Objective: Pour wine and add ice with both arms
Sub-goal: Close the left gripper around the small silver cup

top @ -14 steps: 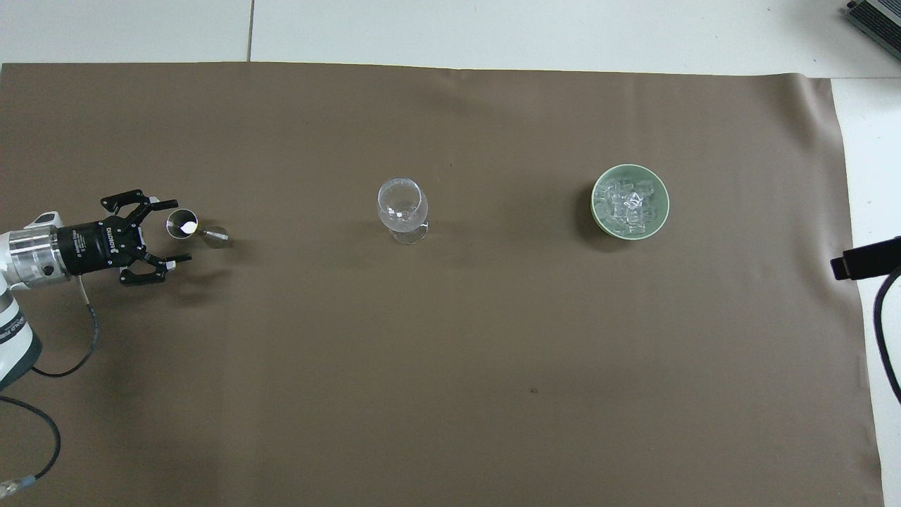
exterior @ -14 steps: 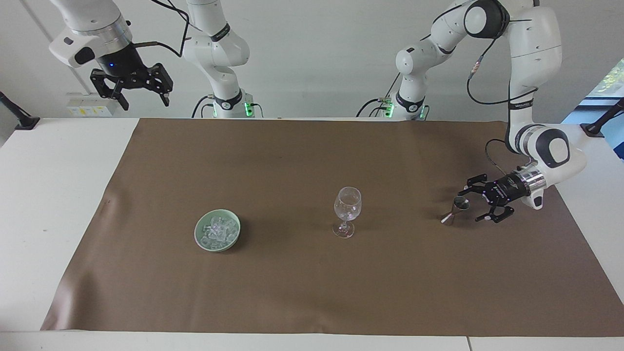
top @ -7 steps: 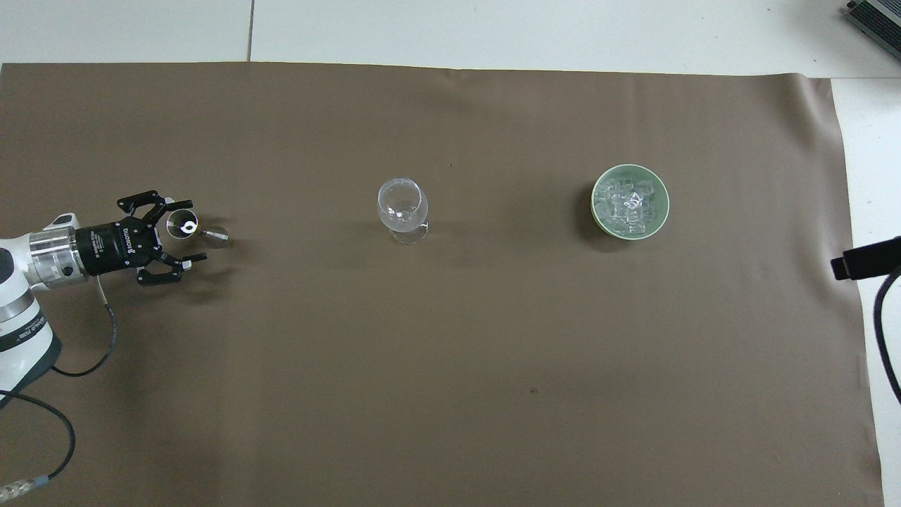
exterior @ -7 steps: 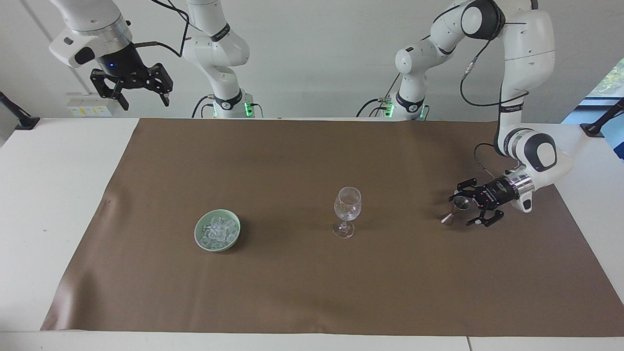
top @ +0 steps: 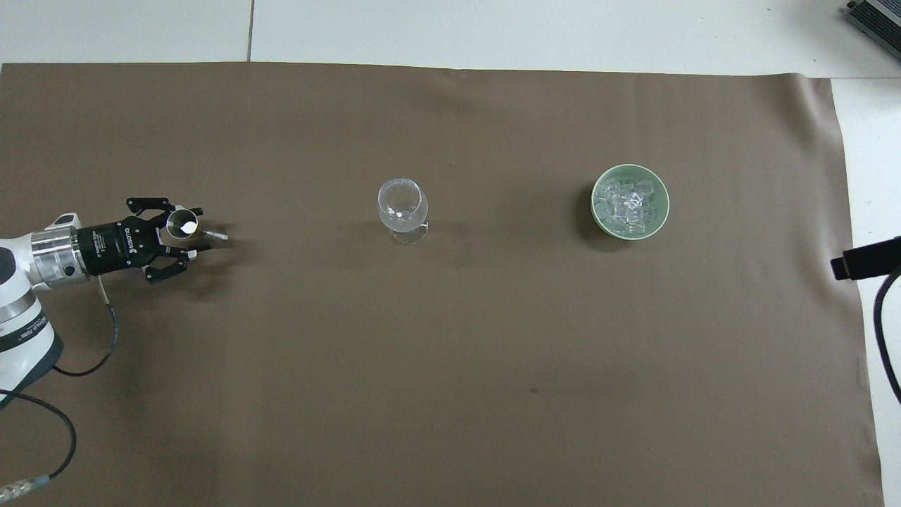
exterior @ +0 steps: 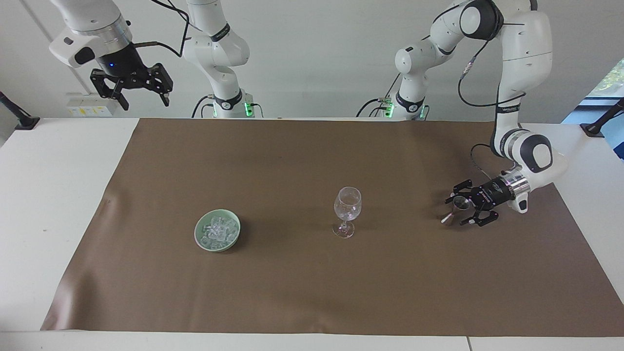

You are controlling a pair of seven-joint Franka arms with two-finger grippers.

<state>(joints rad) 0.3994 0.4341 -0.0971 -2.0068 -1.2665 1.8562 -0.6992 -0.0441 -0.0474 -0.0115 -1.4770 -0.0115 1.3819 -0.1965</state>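
My left gripper next grabs the small metal jigger by its narrow middle point(top: 198, 231) to tilt it at the rim of the stemmed glass point(top: 402, 204).
A small metal jigger point(exterior: 457, 207) point(top: 181, 227) stands on the brown mat toward the left arm's end of the table. My left gripper point(exterior: 456, 212) point(top: 193, 232) lies low and level around it, open, one finger on each side and a gap still showing at one of them. No wine is visible; only a white glint shows inside the jigger. The clear stemmed glass point(exterior: 347, 204) point(top: 402, 204) stands upright mid-table. The ice point(exterior: 218, 230) point(top: 628, 204) fills a green bowl point(exterior: 197, 234) point(top: 595, 211) toward the right arm's end. My right gripper point(exterior: 145, 100) waits open, high over the table's edge.
A brown mat point(exterior: 292, 282) covers most of the white table. Black clamp mounts sit at both ends of the table point(exterior: 19, 119) point(exterior: 597, 126). The left arm's cable point(top: 91, 352) trails over the mat near its wrist.
My left gripper slid forward around the jigger and its fingers drew closer together. The jigger, glass and bowl stayed put. The right arm has not moved.
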